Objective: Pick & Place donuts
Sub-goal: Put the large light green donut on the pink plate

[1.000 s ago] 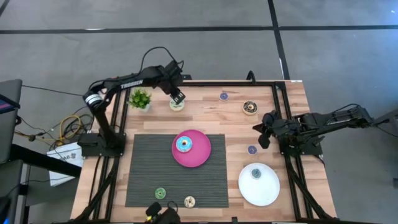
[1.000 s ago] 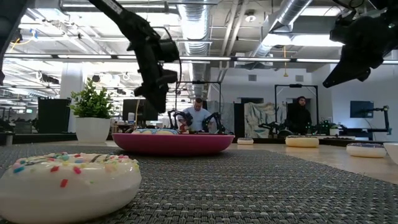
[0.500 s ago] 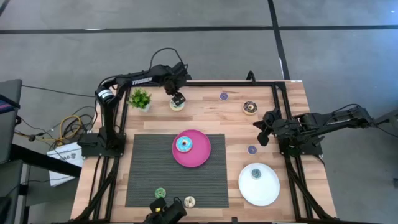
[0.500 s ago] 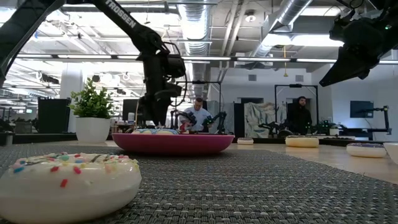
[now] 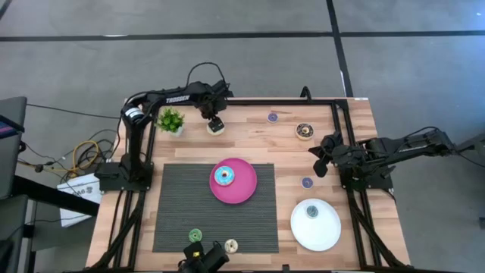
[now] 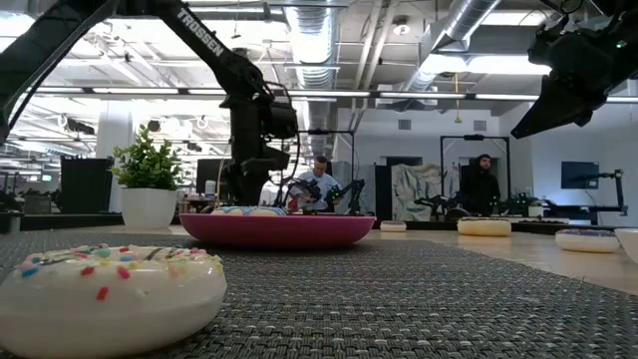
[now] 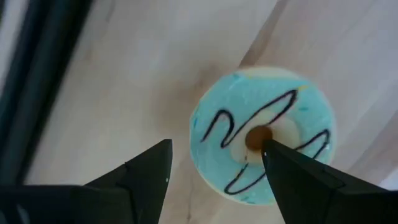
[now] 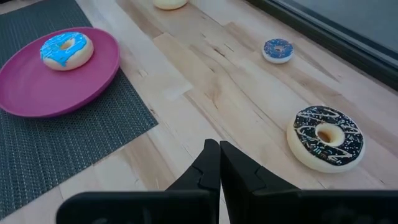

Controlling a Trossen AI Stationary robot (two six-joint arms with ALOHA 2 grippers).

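I should next take hold of the pale blue donut with my left gripper by its ring (image 7: 215, 144), beside the hole, and then place it on the pink plate.
A pale blue donut (image 7: 292, 112) with a dark squiggle lies flat on the wooden table at the far left, beside the potted plant (image 5: 170, 119). My left gripper (image 7: 216, 149) is open right above it, pointing down. One fingertip (image 7: 273, 152) is over the donut's hole and the other (image 7: 158, 155) is outside its rim. In the high view my left gripper (image 5: 215, 121) covers most of the donut. My right gripper (image 8: 219, 155) is shut and empty, above the table's right side (image 5: 320, 163). My left gripper has its fingers astride one side of the pale blue donut's ring (image 7: 211, 130), coming from above. I cannot tell whether either finger touches the donut. The donut lies flat on the table.
A pink plate (image 5: 246, 186) with a blue donut (image 5: 223, 177) sits on the grey mat (image 5: 182, 205). A white plate (image 5: 322, 231) holds a small donut (image 5: 311, 211). Loose donuts: purple (image 5: 273, 117), chocolate (image 5: 305, 130), purple (image 5: 307, 182), green (image 5: 195, 235), cream (image 5: 231, 245).
My left gripper has gone down toward the pale blue donut at the far left, staying open. The donut has stayed where it was.
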